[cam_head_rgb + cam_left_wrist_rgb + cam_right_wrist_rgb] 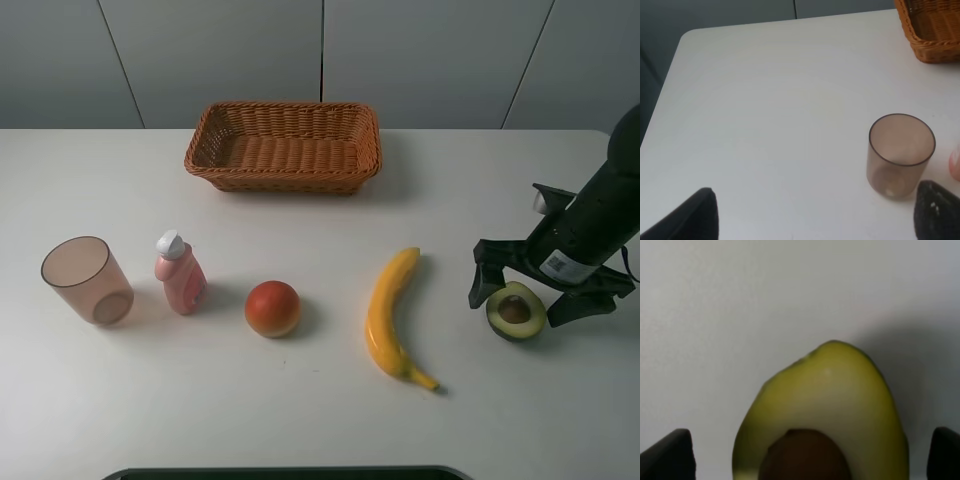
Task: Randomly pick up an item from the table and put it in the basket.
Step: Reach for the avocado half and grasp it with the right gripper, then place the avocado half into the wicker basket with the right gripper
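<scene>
I will use my right gripper next to grab the halved avocado by its rounded sides [538, 316] beside the pit, to put it in the wicker basket [284, 147].
The halved avocado [516, 311] lies cut side up on the white table [320, 400] at the right, brown pit showing. My right gripper [521, 299] is open, its two black fingers standing either side of the avocado, apart from it. The right wrist view shows the avocado [830, 410] close up between the fingertips [670, 455]. The brown wicker basket [284, 147] stands empty at the back centre. My left gripper [815, 215] is open over the table's left part, holding nothing; it does not show in the exterior view.
A yellow banana [390, 312] lies left of the avocado. A red-orange round fruit [272, 308], a pink bottle [179, 272] and a translucent brown cup [88, 281] stand in a row to the left. The cup [900, 155] and a basket corner [932, 30] show in the left wrist view.
</scene>
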Action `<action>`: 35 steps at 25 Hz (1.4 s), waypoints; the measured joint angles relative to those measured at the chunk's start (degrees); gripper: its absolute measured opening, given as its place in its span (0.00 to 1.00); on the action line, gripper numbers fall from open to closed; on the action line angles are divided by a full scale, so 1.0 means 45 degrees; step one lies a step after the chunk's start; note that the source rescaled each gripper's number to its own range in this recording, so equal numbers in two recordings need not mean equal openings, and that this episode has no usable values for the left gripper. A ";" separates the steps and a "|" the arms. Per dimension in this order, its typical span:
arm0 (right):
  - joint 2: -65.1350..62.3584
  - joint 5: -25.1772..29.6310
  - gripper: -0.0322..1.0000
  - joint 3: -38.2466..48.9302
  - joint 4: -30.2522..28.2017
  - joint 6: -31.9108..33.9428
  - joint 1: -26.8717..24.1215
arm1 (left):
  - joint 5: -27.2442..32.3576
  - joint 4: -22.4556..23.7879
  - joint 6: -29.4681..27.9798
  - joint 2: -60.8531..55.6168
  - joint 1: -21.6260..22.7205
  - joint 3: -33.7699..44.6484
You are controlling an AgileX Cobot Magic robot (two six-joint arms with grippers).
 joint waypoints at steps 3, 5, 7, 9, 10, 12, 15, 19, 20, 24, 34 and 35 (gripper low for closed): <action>0.0336 -0.0041 1.00 0.0000 0.0000 -0.0039 0.0000 | 0.0000 0.0000 0.0000 0.0000 0.0000 0.0000; 0.0446 -0.0041 1.00 0.0000 0.0000 -0.0061 0.0000 | 0.0000 0.0000 0.0000 0.0000 0.0000 0.0000; 0.0468 -0.0050 1.00 0.0000 0.0000 -0.0086 0.0000 | 0.0000 0.0000 0.0000 0.0000 0.0000 0.0000; 0.0468 -0.0071 0.89 0.0000 0.0000 -0.0086 0.0000 | 0.0000 0.0000 0.0000 0.0000 0.0000 0.0000; 0.0468 -0.0071 0.74 0.0000 0.0000 -0.0086 0.0000 | 0.0000 0.0000 0.0000 0.0000 0.0000 0.0000; 0.0468 -0.0071 0.30 0.0000 0.0000 -0.0086 0.0000 | 0.0000 0.0000 0.0000 0.0000 0.0000 0.0000; 0.0468 -0.0071 0.03 0.0000 0.0000 -0.0086 0.0000 | 0.0000 0.0000 0.0000 0.0000 0.0000 0.0000; 0.0468 -0.0047 0.03 0.0000 0.0000 -0.0061 0.0000 | 0.0000 0.0000 0.0000 0.0000 0.0000 0.0000; 0.0468 -0.0047 0.03 0.0000 0.0000 -0.0061 0.0000 | 0.0000 0.0000 0.0000 0.0000 0.0000 0.0000; 0.0435 0.0501 0.03 -0.0465 0.0000 -0.0037 0.0000 | 0.0000 0.0000 0.0000 0.0000 0.0000 0.0000; -0.1617 0.0909 0.03 -0.4798 0.0097 -0.0965 0.0687 | 0.0000 0.0000 0.0000 0.0000 0.0000 0.0000; -0.1643 0.0909 0.03 -0.5437 0.0093 -0.1055 0.0978 | 0.0000 0.0000 0.0000 0.0000 0.0000 0.0000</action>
